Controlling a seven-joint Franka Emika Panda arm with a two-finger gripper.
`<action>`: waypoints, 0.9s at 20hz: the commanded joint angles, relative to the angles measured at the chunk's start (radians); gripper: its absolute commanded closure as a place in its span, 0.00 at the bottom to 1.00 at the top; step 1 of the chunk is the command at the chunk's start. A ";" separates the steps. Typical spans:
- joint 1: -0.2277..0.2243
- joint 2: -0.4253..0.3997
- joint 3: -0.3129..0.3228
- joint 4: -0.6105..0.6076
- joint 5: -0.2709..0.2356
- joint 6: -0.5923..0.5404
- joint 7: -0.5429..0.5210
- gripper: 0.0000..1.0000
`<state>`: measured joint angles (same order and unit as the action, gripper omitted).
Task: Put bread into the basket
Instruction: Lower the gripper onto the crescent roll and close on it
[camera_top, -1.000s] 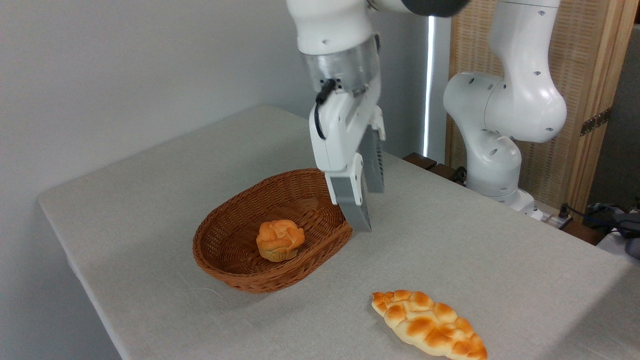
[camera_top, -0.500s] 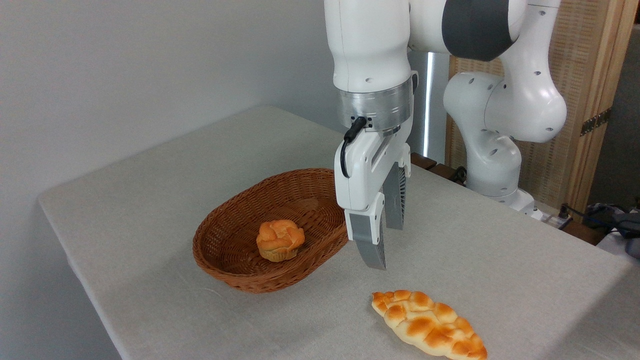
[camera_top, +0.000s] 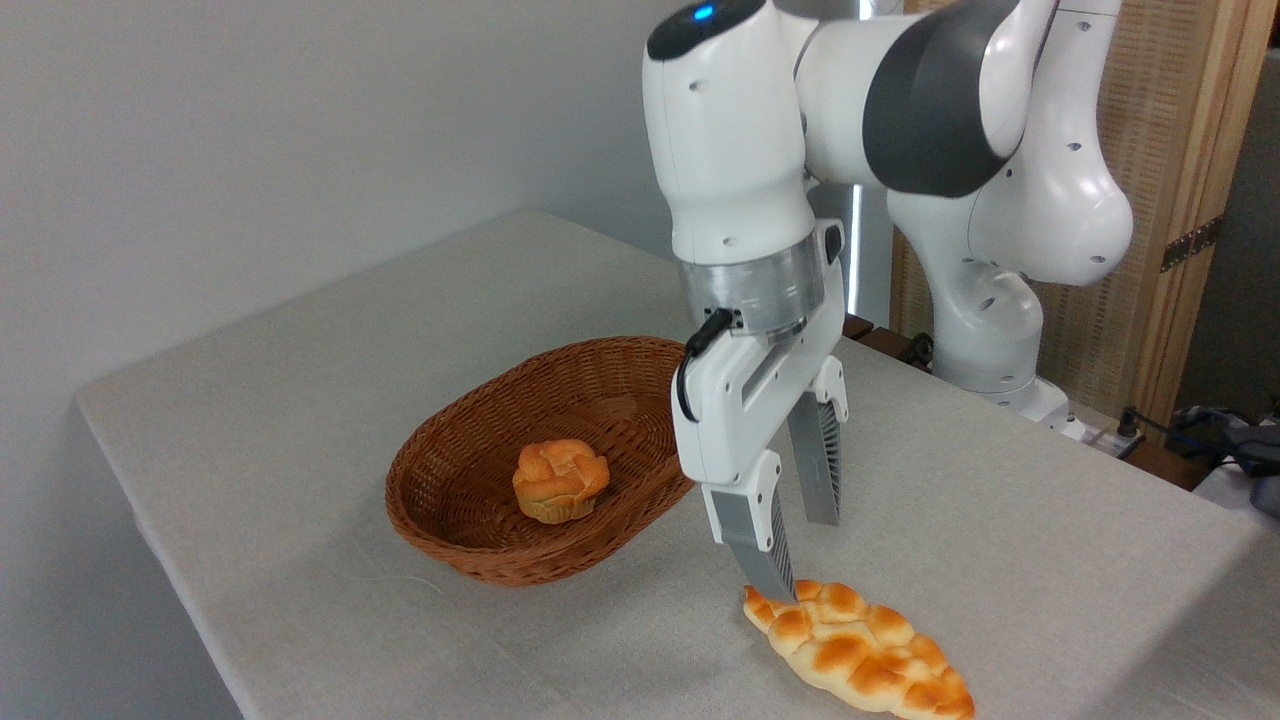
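Note:
The bread needs to go into the basket, so my gripper should grab it by its braided middle (camera_top: 852, 649).
The bread (camera_top: 860, 650), a long braided loaf with golden-orange bumps, lies on the table near the front right. My gripper (camera_top: 802, 560) hangs open just above its left pointed end, nothing between the fingers; the near fingertip almost meets the loaf's tip, while the far finger (camera_top: 820, 470) stands behind and higher in the picture. The basket (camera_top: 470, 545), oval reddish-brown wicker, sits to the left of the gripper.
A small round orange bun (camera_top: 558, 480) rests inside the basket. The arm's white base (camera_top: 985, 330) stands at the table's back right. The table (camera_top: 300, 400) has its front edge out of view below the loaf. A wooden screen fills the right background.
The gripper has travelled right and down, from beside the basket's right rim to just over the loaf's left end. It stays open. Basket, bun and loaf have not moved.

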<state>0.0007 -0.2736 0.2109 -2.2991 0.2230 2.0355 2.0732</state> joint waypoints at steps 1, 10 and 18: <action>-0.011 -0.007 0.011 -0.026 0.059 0.035 0.005 0.00; -0.011 0.025 0.045 -0.068 0.096 0.137 0.010 0.00; -0.060 0.043 0.106 -0.080 0.157 0.172 0.010 0.00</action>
<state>-0.0136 -0.2293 0.2645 -2.3671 0.3505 2.1824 2.0736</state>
